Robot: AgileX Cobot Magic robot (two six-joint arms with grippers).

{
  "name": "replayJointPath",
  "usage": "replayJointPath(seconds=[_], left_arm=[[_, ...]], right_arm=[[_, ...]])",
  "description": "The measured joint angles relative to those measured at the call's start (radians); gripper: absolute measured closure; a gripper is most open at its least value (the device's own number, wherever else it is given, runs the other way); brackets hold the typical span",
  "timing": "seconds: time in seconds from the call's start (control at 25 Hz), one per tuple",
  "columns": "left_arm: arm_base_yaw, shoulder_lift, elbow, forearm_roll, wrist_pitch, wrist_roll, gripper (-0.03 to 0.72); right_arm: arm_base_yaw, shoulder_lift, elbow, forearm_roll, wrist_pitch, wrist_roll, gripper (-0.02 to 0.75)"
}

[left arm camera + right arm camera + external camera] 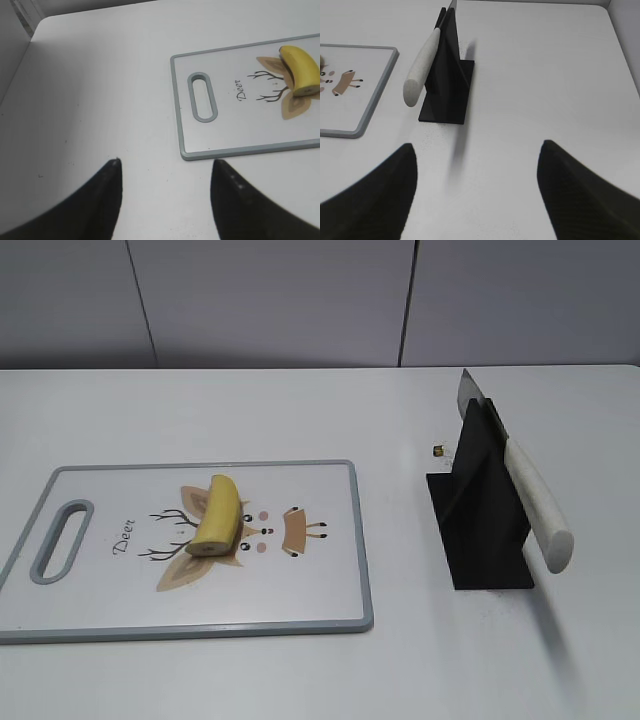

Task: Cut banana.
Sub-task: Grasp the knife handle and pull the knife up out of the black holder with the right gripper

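The knife's bare blade (469, 390) sticks out past the black stand, so my right gripper needs to grab the knife by its pale handle next, to cut the banana.
A short yellow banana (217, 516) lies on the white cutting board (320, 590), over its brown deer print, cut end toward the front. It also shows at the right edge of the left wrist view (301, 70). A knife with a white handle (537, 505) rests in a black stand (482, 510) to the right of the board; the right wrist view shows the handle (421, 65) too. My left gripper (165, 162) is open and empty over bare table left of the board. My right gripper (477, 145) is open and empty, in front of the stand. Neither gripper shows in the exterior view.
The cutting board (240, 150) has a grey rim and a handle slot (202, 96) at its left end. A small dark and gold object (438, 450) lies on the table behind the stand. A grey wall runs behind the white table.
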Motion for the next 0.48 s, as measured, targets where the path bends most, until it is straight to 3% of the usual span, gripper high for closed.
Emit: replayJointPath(seconds=[0.48], left_arm=[[0.0, 0.0, 0.0, 0.0, 0.0, 0.0, 0.137]], right_arm=[[0.0, 0.0, 0.0, 0.0, 0.0, 0.0, 0.175]])
